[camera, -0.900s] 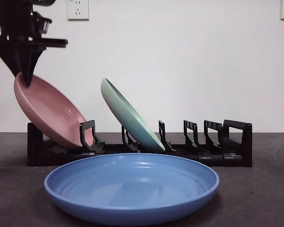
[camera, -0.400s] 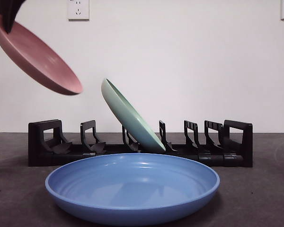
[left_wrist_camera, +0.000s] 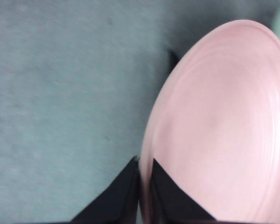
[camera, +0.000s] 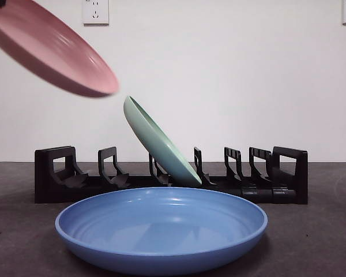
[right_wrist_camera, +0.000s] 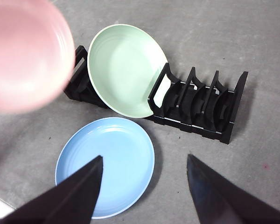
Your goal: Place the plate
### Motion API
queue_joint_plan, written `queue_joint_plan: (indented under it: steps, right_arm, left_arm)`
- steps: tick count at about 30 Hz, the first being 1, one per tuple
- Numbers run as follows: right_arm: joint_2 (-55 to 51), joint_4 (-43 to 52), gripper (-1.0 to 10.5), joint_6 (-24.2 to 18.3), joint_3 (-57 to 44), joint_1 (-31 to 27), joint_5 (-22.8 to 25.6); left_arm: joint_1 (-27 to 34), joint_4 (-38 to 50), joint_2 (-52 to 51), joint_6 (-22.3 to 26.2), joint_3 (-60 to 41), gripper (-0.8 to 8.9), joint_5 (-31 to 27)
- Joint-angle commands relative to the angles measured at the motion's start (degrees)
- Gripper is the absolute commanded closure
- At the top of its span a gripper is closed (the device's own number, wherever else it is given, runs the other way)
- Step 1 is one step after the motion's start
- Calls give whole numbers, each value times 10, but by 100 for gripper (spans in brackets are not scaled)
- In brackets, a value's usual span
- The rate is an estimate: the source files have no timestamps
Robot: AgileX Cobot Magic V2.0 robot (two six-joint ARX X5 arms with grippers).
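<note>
I need to pick up the green plate by its rim (camera: 128,100) next with my right gripper. Then I can put it with the blue plate (camera: 161,228).
My left gripper (left_wrist_camera: 143,164) is shut on the rim of a pink plate (left_wrist_camera: 219,126). It holds the plate tilted in the air, high at the left of the front view (camera: 52,49), above the black dish rack (camera: 57,173). The pink plate also shows blurred in the right wrist view (right_wrist_camera: 25,56). A green plate (camera: 158,141) leans in a middle slot of the rack. A blue plate (camera: 161,228) lies flat on the table in front of the rack. My right gripper (right_wrist_camera: 144,186) is open and empty, high above the blue plate (right_wrist_camera: 107,163).
The rack's slots at the left end (camera: 112,167) and at the right end (camera: 259,167) stand empty. The table is dark grey (camera: 311,236). A white wall with sockets (camera: 95,11) is behind.
The pink plate has left the rack's left slot. My left gripper has lifted it up and toward the camera; the arm is now out of the front view.
</note>
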Motion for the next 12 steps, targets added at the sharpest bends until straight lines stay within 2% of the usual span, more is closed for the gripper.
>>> queue_joint_plan:
  steps: [1,9,12]
  right_arm:
    - [4,4,664,4,7,6,2]
    - [4,4,664,4,7,6,1]
    - [4,3,664,4,7,6,1]
  left_arm:
    - [-28,26,-46,-62,-90,805,-4]
    - [-79,59,-152,-151,-257,807,-2]
    - [-86,89,-172,-176,-306,807,28]
